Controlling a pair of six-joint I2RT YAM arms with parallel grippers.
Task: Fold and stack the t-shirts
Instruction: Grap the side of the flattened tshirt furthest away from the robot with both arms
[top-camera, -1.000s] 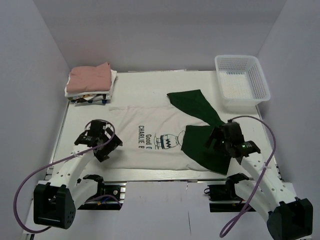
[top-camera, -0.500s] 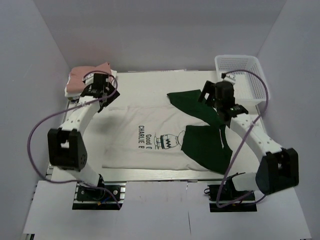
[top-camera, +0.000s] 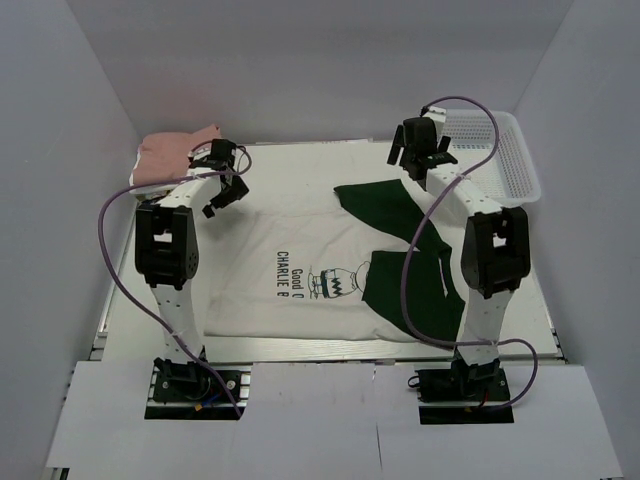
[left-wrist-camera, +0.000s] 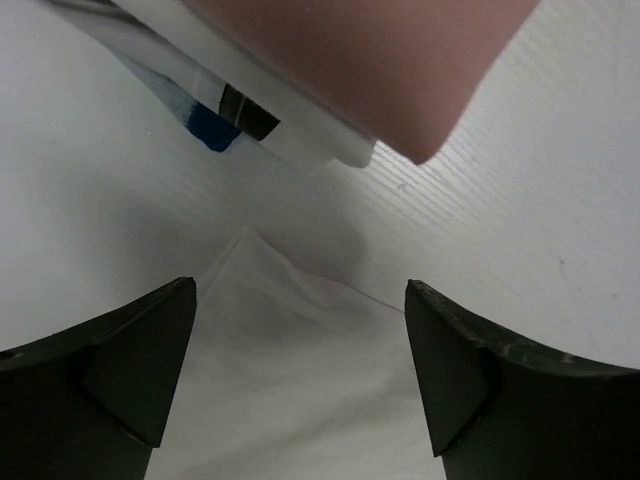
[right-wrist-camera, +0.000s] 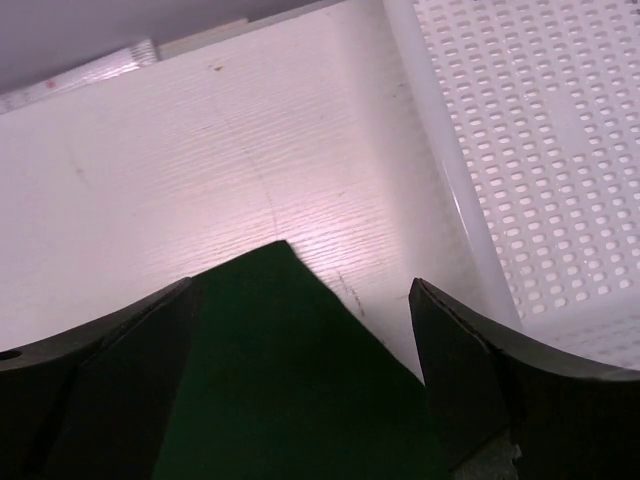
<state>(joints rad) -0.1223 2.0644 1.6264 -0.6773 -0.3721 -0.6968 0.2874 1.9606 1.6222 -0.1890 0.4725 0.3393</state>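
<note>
My left gripper grabs the cream-white t-shirt by its far corner (left-wrist-camera: 257, 262) beside the pink shirt (left-wrist-camera: 380, 60) next, to fold the t-shirt's far edge inward.
The cream-white t-shirt (top-camera: 300, 270) with dark print lies flat mid-table. Its dark green sleeve (top-camera: 385, 205) points to the far side, slanting left, and a dark green part (top-camera: 415, 290) is folded over its right side. A stack of folded shirts, dusty pink (top-camera: 165, 155) on top, sits at the far left. My left gripper (top-camera: 222, 188) is open over the cream shirt's far-left corner (left-wrist-camera: 290, 340), next to the pink shirt (left-wrist-camera: 380, 60). My right gripper (top-camera: 408, 165) is open over the green sleeve's far corner (right-wrist-camera: 280, 380). In both wrist views the grippers (left-wrist-camera: 298, 300) (right-wrist-camera: 300, 300) hold nothing.
A white mesh basket (top-camera: 515, 150) stands at the far right corner, close beside my right gripper; its wall also shows in the right wrist view (right-wrist-camera: 520, 150). White folded shirts with blue print (left-wrist-camera: 240, 110) lie under the pink one. Grey walls enclose the table.
Both arms have swung from the table's near part out to the far side. The left gripper went to the shirt's far-left corner, the right one to the green sleeve's tip.
</note>
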